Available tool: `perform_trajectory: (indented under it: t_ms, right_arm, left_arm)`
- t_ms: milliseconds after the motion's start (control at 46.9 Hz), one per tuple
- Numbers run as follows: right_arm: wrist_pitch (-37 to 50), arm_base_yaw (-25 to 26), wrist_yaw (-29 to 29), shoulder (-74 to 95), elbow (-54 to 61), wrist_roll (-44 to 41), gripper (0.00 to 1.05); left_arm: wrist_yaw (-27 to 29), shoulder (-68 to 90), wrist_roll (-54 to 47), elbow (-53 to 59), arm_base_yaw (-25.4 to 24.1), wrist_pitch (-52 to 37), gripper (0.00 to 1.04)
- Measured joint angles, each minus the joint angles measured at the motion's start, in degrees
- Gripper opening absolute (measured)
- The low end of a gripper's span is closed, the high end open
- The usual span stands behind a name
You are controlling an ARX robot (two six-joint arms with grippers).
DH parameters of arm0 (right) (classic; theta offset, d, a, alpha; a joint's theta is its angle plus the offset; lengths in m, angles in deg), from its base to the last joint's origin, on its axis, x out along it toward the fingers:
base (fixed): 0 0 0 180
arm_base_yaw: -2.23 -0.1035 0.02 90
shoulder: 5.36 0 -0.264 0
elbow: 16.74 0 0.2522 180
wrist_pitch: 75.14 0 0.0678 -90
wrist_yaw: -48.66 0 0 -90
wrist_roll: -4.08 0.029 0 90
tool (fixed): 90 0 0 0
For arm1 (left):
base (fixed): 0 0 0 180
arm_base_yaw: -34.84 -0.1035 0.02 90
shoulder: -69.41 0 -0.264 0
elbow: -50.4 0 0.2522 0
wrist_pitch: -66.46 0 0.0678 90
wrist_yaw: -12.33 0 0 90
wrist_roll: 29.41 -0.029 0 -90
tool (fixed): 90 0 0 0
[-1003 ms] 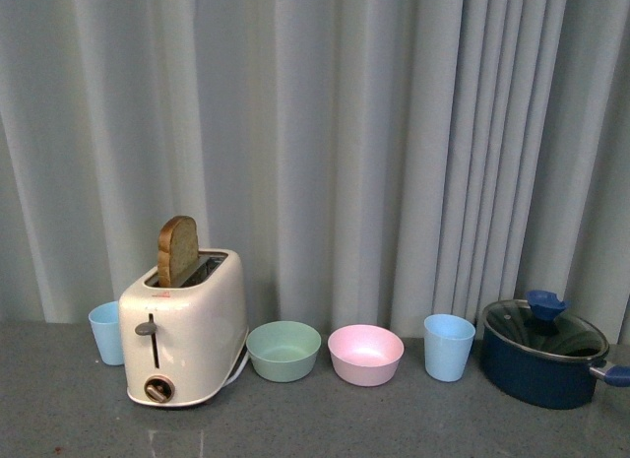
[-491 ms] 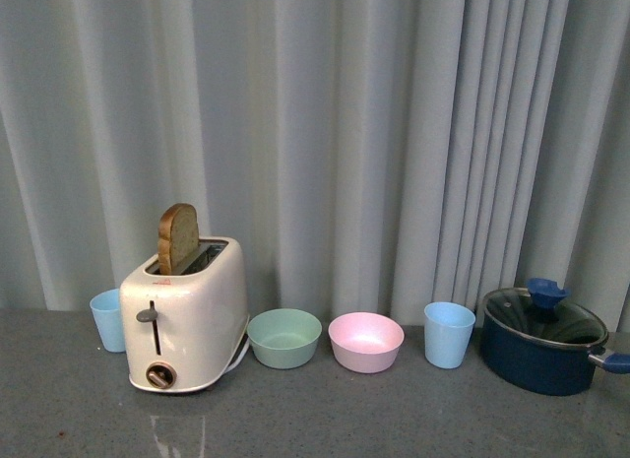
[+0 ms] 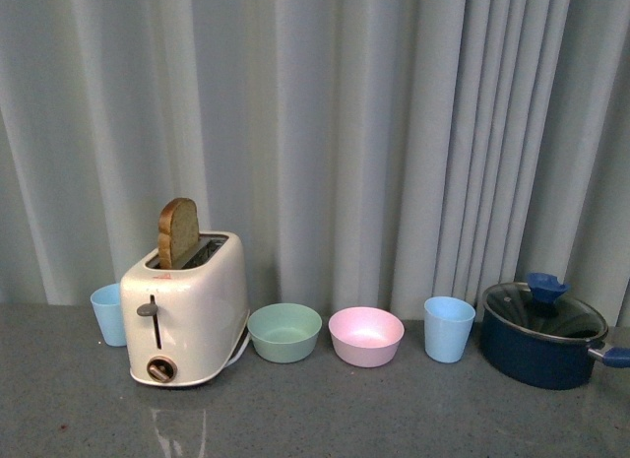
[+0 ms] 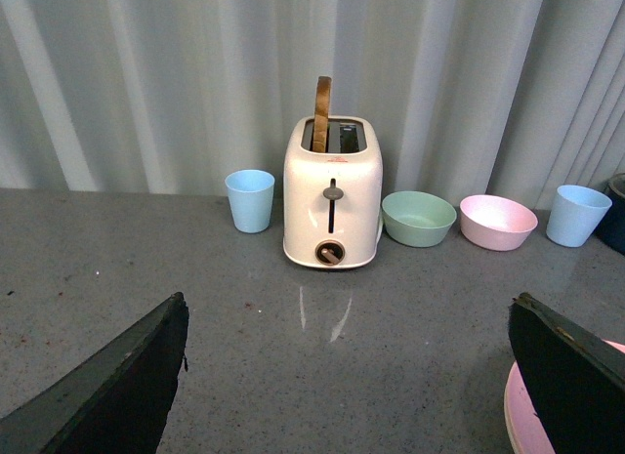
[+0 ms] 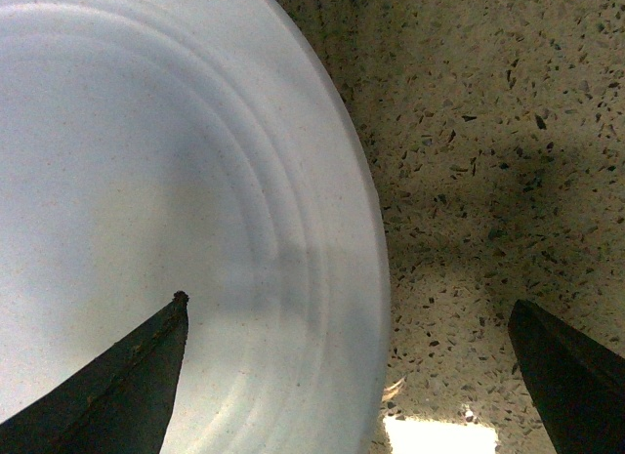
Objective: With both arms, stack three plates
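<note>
I need to grab the light blue plate [image 5: 166, 181] by its rim [image 5: 342, 220] with my right gripper so that I can stack the plates.
In the right wrist view a light blue plate [image 5: 166, 181] lies flat on a speckled surface [image 5: 488, 132] and fills most of the picture. My right gripper [image 5: 349, 300] hangs open over the plate's rim. One fingertip [image 5: 146, 376] is above the plate and the other [image 5: 566, 376] above the bare surface. In the left wrist view only the edge of a pink plate [image 4: 518, 430] shows, beside one finger [image 4: 576, 376]. My left gripper [image 4: 347, 303] is open above the grey counter, holding nothing. The front view shows no plate and no arm.
Along the curtain at the back stand a cream toaster [image 3: 187, 310] with a bread slice [image 3: 178, 231], two light blue cups [image 3: 108, 315] [image 3: 448, 329], a green bowl [image 3: 284, 332], a pink bowl [image 3: 365, 336] and a dark blue lidded pot [image 3: 541, 335].
The front view has shifted, so the whole back row sits a little higher in the picture. The things have not moved relative to one another.
</note>
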Motion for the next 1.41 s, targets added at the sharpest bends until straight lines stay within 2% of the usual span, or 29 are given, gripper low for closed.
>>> perform_trajectory:
  t_ms: [213,427,661,811,1088,1408]
  right_arm:
    - [2.1,-1.1,0.0,1.5,0.6,1.0,0.96]
    - [3.5,-1.3,-0.3,1.8,1.5,0.9,0.54]
    - [3.9,-1.0,-0.6,1.8,1.9,1.0,0.24]
    - [4.0,-0.2,1.2,1.4,1.9,2.5,0.04]
    - [2.4,1.6,2.2,0.3,2.6,1.7,0.04]
    - [-0.9,7.4,2.2,-1.9,3.5,-4.7,0.04]
  left_arm:
    - [0.0,0.0,0.0,0.0,0.0,0.0,0.98]
    - [0.0,0.0,0.0,0.0,0.0,0.0,0.98]
    - [0.0,0.0,0.0,0.0,0.0,0.0,0.98]
    - [0.0,0.0,0.0,0.0,0.0,0.0,0.98]
    - [0.0,0.0,0.0,0.0,0.0,0.0,0.98]
    - [0.0,0.0,0.0,0.0,0.0,0.0,0.98]
